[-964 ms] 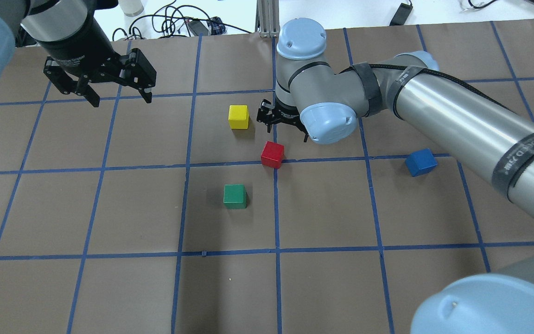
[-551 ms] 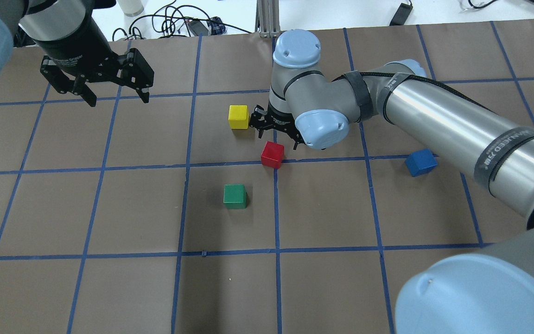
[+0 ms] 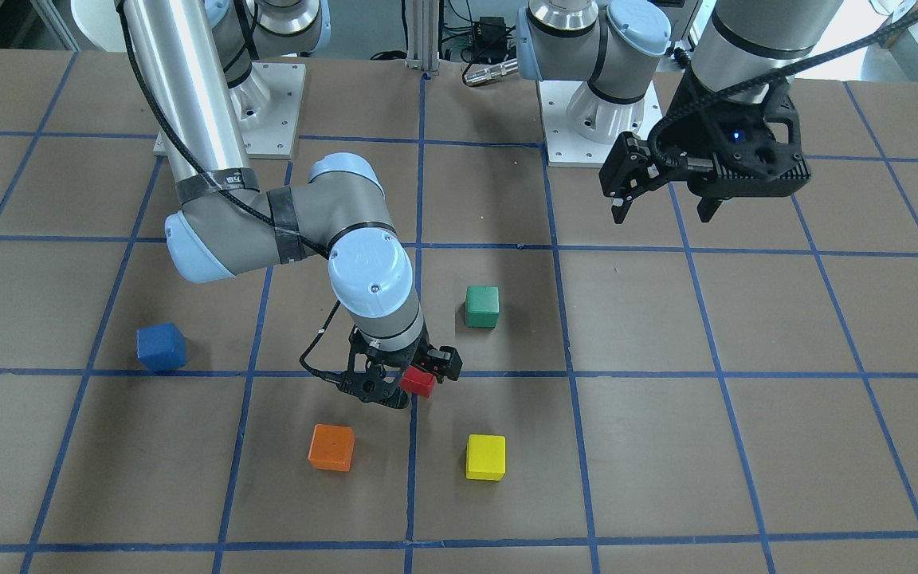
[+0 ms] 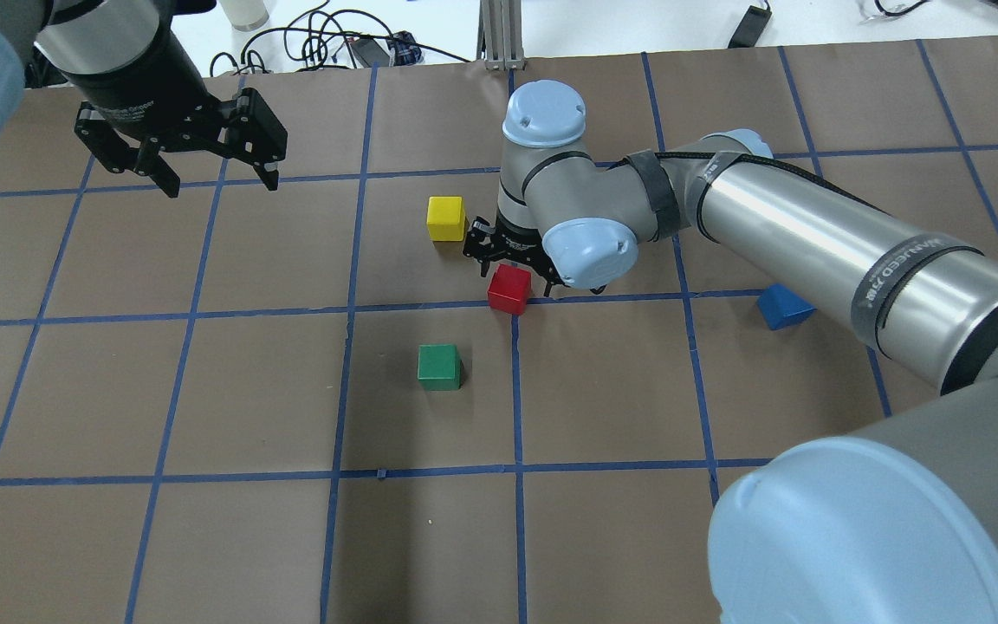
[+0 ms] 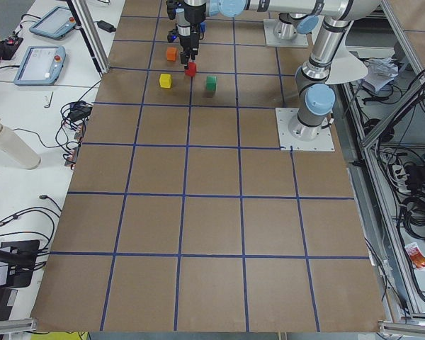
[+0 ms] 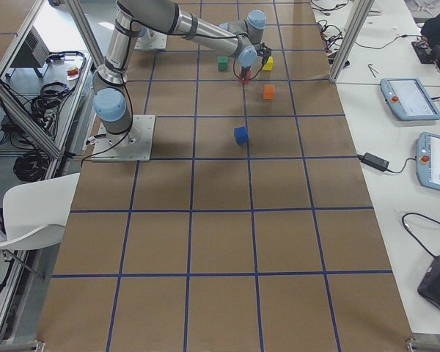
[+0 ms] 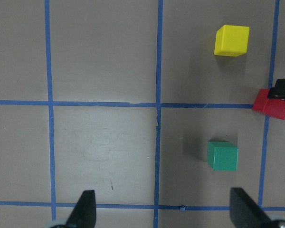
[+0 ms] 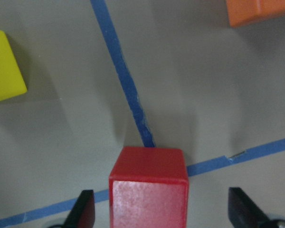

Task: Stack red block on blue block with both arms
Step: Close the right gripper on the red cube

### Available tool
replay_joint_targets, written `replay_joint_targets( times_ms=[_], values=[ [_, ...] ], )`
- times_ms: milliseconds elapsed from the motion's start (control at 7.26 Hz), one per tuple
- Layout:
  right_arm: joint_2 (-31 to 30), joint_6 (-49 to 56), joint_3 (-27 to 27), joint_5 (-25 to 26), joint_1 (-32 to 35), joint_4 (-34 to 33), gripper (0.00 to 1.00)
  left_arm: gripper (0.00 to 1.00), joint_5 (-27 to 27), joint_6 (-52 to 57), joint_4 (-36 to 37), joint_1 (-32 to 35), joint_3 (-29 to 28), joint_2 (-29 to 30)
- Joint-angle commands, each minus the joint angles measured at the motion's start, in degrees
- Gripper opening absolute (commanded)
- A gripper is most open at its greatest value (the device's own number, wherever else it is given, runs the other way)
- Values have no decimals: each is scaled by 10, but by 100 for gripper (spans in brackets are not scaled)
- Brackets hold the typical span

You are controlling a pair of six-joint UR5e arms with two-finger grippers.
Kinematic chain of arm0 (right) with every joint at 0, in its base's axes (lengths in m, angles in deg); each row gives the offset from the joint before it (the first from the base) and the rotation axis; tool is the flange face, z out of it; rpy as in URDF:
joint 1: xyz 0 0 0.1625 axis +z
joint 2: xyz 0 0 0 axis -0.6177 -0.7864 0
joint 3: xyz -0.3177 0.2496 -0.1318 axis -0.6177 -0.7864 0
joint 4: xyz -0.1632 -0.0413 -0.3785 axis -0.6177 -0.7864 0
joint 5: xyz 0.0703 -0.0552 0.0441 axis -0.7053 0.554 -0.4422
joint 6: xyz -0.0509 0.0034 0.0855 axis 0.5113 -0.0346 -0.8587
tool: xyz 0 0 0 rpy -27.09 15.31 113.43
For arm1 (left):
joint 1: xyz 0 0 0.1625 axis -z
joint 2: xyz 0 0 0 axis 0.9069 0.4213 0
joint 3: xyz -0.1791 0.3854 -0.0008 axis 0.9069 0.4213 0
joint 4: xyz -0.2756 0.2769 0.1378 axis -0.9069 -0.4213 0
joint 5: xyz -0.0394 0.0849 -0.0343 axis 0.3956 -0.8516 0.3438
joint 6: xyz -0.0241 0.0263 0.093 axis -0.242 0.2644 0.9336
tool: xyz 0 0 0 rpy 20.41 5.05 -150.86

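Next, my right gripper grabs the red block's opposite sides, to stack the red block on the blue block (image 3: 161,347).
The red block (image 4: 509,289) sits on a blue tape crossing near the table's middle. It also shows in the front view (image 3: 419,383) and fills the bottom of the right wrist view (image 8: 149,190). My right gripper (image 4: 512,260) (image 8: 161,213) is open and low, one finger on each side of the red block, apart from it. The blue block (image 4: 783,308) (image 3: 161,347) lies apart on the robot's right, partly hidden by the right arm in the overhead view. My left gripper (image 4: 223,184) (image 3: 662,214) is open and empty, held high over the far left.
A yellow block (image 4: 446,217) lies close to the right gripper, a green block (image 4: 439,366) nearer the robot. An orange block (image 3: 331,447) lies on the far side of the red block, hidden by the arm in the overhead view. Cables lie past the far table edge.
My right gripper has moved toward the red block and come down, from behind it to around it. The left gripper has hardly moved. The blocks have not moved.
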Motion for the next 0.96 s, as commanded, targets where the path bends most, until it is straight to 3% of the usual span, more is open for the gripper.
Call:
replay_joint_targets(
  times_ms=[0, 138, 275, 413, 551, 826],
  values=[
    [9, 18, 0, -1, 3, 2, 100, 100, 0, 0, 0, -1, -2, 0],
    [9, 19, 0, -1, 4, 1, 100, 100, -1, 0, 1, -2, -2, 1],
    [8, 15, -1, -2, 3, 1, 70, 100, -1, 0, 1, -2, -2, 0],
    [8, 13, -1, -28, 3, -2, 29, 100, -1, 3, 2, -2, -2, 0],
    [7, 14, 0, -31, 3, 1, 3, 100, -4, 11, 2, -2, -2, 2],
    [-5, 20, -1, -31, 3, 5, 0, 100, -24, 12, 2, -1, -2, 1]
  ],
)
